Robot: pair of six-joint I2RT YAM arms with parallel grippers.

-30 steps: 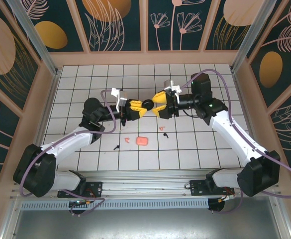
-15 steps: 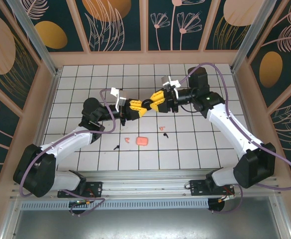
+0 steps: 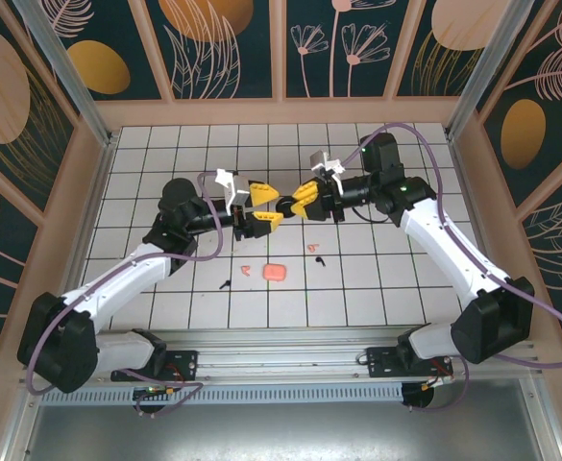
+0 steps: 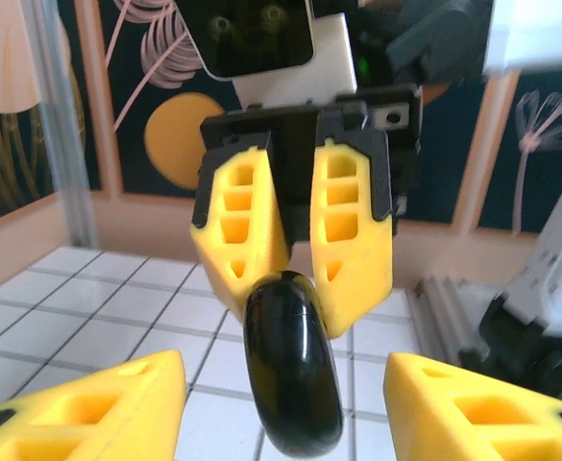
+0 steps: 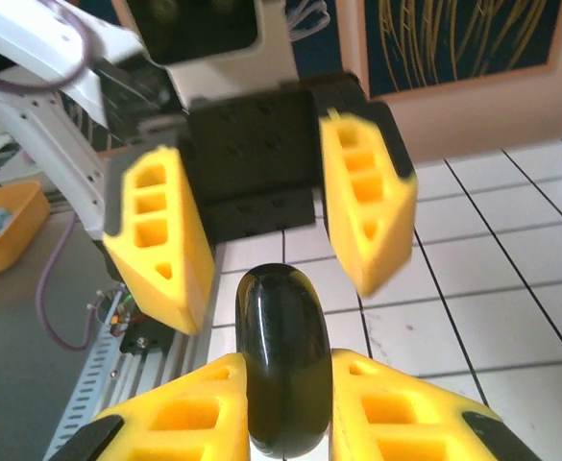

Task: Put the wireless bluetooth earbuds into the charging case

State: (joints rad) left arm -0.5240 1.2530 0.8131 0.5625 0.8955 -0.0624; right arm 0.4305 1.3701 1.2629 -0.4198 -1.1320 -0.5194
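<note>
The lid of the black charging case needs to stay free so the earbuds can go in. My left gripper should next hold the case at its loose end (image 3: 281, 205) (image 4: 299, 399) by both sides.
A glossy black charging case (image 3: 284, 204) hangs in the air between the two arms, above mid-table. My right gripper (image 3: 300, 202) is shut on it; in the right wrist view its yellow fingers (image 5: 180, 418) press both sides of the case (image 5: 282, 346). My left gripper (image 3: 266, 206) stands open around the case's other end, and its fingers (image 4: 79, 408) are clear of the case (image 4: 293, 370). On the tiles below lie two pink earbuds (image 3: 246, 268) (image 3: 313, 248) and two black earbuds (image 3: 225, 284) (image 3: 319, 258).
A pink charging case (image 3: 275, 272) lies shut on the tiles between the earbuds, nearer the front edge. Wooden walls (image 3: 281, 110) ring the tiled table. Both arm bases sit on the rail (image 3: 281, 360) at the near edge.
The black case has passed from hand to hand: my right gripper closed on it, then my left gripper opened and let go. The right arm shifted slightly left.
</note>
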